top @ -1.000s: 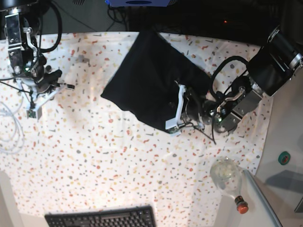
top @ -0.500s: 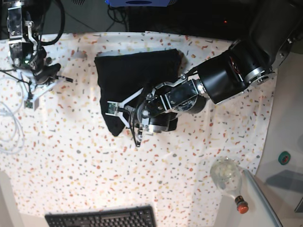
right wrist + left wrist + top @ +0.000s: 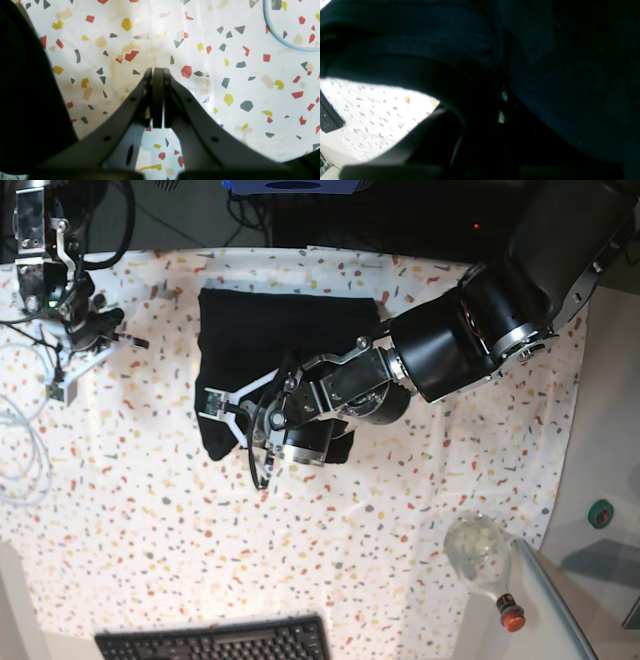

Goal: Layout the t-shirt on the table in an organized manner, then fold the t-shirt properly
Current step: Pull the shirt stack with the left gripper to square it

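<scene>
My left gripper needs to let go of the gathered cloth now, as it is low over the front of the folded black t-shirt, which would lie flat.
The black t-shirt (image 3: 280, 330) lies as a compact folded block on the speckled table (image 3: 150, 510), toward the back middle. My left gripper (image 3: 240, 428) reaches across from the right and sits at the shirt's front left corner, shut on the cloth. In the left wrist view, folds of the t-shirt (image 3: 545, 62) fill nearly the whole picture, with a patch of table (image 3: 370, 105) below. My right gripper (image 3: 130, 340) hovers at the back left, apart from the shirt. It is shut on nothing, its fingertips (image 3: 158, 75) pressed together above the table (image 3: 225, 50).
A black keyboard (image 3: 215, 642) lies at the front edge and also shows in the left wrist view (image 3: 327, 120). A clear bottle with a red cap (image 3: 480, 555) rests at the front right. White cables (image 3: 20, 450) trail along the left edge, and one cable (image 3: 282, 42) runs near the right gripper.
My left arm swept leftward across the table, carrying the shirt's edge with it. The shirt went from a tilted spread to a compact block. The right gripper drifted slightly back.
</scene>
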Controlling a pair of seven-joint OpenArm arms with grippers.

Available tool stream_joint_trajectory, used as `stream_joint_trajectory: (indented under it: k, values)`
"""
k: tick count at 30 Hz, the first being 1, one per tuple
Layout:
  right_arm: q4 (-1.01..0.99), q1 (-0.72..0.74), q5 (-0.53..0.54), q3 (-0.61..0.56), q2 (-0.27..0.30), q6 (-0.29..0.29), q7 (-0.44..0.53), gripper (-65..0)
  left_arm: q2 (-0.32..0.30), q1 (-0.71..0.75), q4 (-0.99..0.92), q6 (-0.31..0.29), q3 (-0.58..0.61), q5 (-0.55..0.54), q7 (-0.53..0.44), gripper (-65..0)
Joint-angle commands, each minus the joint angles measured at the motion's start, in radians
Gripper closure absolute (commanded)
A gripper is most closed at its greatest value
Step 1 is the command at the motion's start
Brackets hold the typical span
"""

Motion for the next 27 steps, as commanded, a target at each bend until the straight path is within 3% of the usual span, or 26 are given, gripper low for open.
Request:
stream_joint_trajectory:
  k: [1, 18, 19, 23, 25, 27]
  values:
    - [0.014, 0.004, -0.005, 0.007, 0.011, -0.001, 0.017, 0.0, 0.011, -0.023, 0.016, 0.002, -0.008, 0.002, -0.006, 0.0]
    - [0.014, 0.002, -0.005, 0.002, 0.011, -0.001, 0.017, 0.0, 0.012, -0.032, 0.018, 0.000, -0.009, 0.006, -0.001, 0.0]
    - [0.014, 0.002, -0.005, 0.001, 0.011, -0.001, 0.017, 0.0, 0.012, -0.032, 0.021, 0.000, -0.009, 0.008, 0.001, -3.0]
    - [0.014, 0.002, -0.005, 0.001, 0.011, -0.001, 0.017, 0.0, 0.008, -0.032, 0.087, 0.000, -0.009, 0.009, 0.001, -37.0]
    - [0.014, 0.002, -0.005, 0.001, 0.011, -0.001, 0.017, 0.0, 0.008, -0.038, 0.102, 0.000, -0.009, 0.009, 0.001, -51.5]
    - [0.014, 0.002, -0.005, 0.001, 0.011, -0.001, 0.017, 0.0, 0.008, -0.056, 0.103, -0.001, -0.008, 0.011, 0.002, -61.9]
